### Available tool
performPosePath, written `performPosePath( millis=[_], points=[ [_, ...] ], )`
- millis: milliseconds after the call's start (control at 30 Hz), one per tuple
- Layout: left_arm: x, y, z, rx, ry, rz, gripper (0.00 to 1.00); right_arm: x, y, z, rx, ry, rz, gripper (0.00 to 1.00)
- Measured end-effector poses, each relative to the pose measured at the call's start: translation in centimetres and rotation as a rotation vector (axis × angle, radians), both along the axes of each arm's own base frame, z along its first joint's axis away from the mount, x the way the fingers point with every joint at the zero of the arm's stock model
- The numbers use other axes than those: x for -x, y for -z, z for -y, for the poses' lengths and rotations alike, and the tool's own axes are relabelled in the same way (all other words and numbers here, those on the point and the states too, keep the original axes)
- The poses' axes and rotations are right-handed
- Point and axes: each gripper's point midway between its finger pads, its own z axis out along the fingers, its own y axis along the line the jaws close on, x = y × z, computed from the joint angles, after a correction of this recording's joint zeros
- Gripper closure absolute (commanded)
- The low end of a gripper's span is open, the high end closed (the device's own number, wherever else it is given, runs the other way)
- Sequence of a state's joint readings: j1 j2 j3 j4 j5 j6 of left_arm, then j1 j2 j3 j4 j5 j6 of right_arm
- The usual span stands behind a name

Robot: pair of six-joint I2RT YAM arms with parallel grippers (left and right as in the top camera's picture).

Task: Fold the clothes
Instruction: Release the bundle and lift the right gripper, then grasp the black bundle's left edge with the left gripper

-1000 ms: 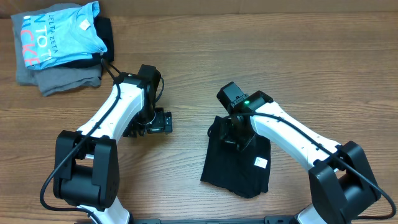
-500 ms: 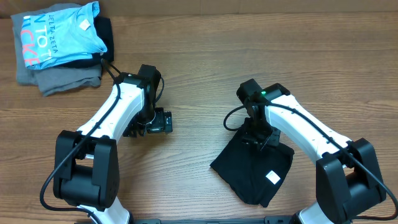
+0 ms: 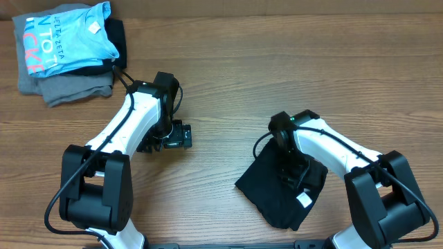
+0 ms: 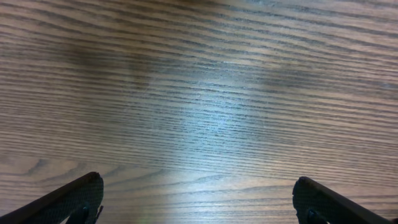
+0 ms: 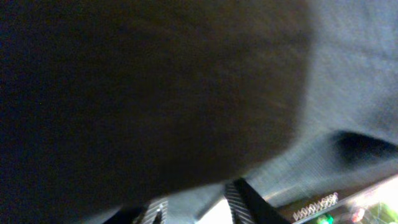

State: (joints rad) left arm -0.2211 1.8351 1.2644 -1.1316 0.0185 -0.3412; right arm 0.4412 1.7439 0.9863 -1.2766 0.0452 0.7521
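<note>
Next, my left gripper grabs its edge opposite the white label [image 3: 302,199] and lays the folded black T-shirt on the stack.
The clothes [image 3: 266,197], a black T-shirt folded into a small bundle with a white label [image 3: 302,199], lie on the wooden table at the front right. My right gripper [image 3: 294,176] presses down onto the bundle's right half. In the right wrist view dark fabric [image 5: 155,93] fills almost everything, and the right gripper [image 5: 196,202] shows its ribbed fingers a little apart with cloth across the gap; whether it pinches the cloth is unclear. My left gripper [image 3: 176,135] rests over bare wood left of centre, far from the shirt. In the left wrist view it [image 4: 198,183] stands wide open with nothing between its fingers.
A stack of folded garments sits at the back left corner: a light-blue shirt with lettering [image 3: 66,38] on top of a grey one [image 3: 69,86]. Bare wooden tabletop [image 3: 228,76] lies between the two arms and toward the back.
The right arm dragged the black shirt rightward and turned it, then moved from the bundle's upper edge down onto its middle. The left arm has stayed still.
</note>
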Motion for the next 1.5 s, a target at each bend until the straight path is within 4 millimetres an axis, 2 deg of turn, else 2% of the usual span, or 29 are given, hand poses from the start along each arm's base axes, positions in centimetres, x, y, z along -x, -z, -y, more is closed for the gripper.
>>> performPosePath(
  millis=[67,167,233,267,333,367,467,567,700,833,967,1100,1267,1433,1500],
  points=[
    [0.0,0.0,0.0,0.0,0.0,0.0,0.0,1.0,0.0,0.4,0.031,0.04,-0.025,0.68],
    [0.0,0.0,0.0,0.0,0.0,0.0,0.0,1.3,-0.3,0.6,0.053,0.08,-0.028,0.67],
    [0.0,0.0,0.0,0.0,0.0,0.0,0.0,1.5,-1.0,0.7,0.059,0.099,-0.016,0.59],
    [0.0,0.0,0.0,0.0,0.0,0.0,0.0,1.7,-1.7,0.9,0.059,0.105,-0.005,0.52],
    [0.0,0.0,0.0,0.001,0.0,0.001,0.0,1.7,-3.3,1.0,0.051,0.114,0.033,0.11],
    [-0.1,0.0,0.1,0.005,0.0,0.003,0.0,1.6,-4.5,1.0,0.04,0.124,0.071,0.0],
    [-0.4,0.0,0.5,0.026,-0.002,0.014,0.0,0.6,-7.2,0.7,-0.014,0.129,0.186,0.0],
    [-1.1,0.0,1.9,0.11,0.037,0.041,0.0,-0.2,-9.3,0.5,-0.07,0.136,0.299,0.0],
    [-2.4,-0.6,5.6,0.33,0.174,0.107,0.0,-0.4,-9.9,0.6,-0.086,0.138,0.345,0.0],
    [-2.3,-1.5,8.7,0.483,0.285,0.135,0.0,-1.4,-9.9,0.1,-0.113,0.131,0.378,0.0],
    [-1.5,-2.5,12.2,0.63,0.412,0.156,0.0,-3.0,-10.4,-1.6,-0.229,0.114,0.416,0.0],
    [-0.7,-2.7,16.2,0.739,0.515,0.167,0.0,-4.3,-12.7,-1.9,-0.303,0.114,0.448,0.0],
    [1.6,-1.1,20.7,0.806,0.606,0.113,0.0,-5.0,-15.2,-1.4,-0.348,0.114,0.475,0.0],
    [3.9,1.2,23.5,0.87,0.643,0.024,0.0,-5.1,-17.5,-0.5,-0.385,0.118,0.552,0.0],
    [4.7,1.4,24.6,0.935,0.643,-0.008,0.0,-4.7,-18.0,-0.1,-0.39,0.114,0.566,0.0]
  ],
)
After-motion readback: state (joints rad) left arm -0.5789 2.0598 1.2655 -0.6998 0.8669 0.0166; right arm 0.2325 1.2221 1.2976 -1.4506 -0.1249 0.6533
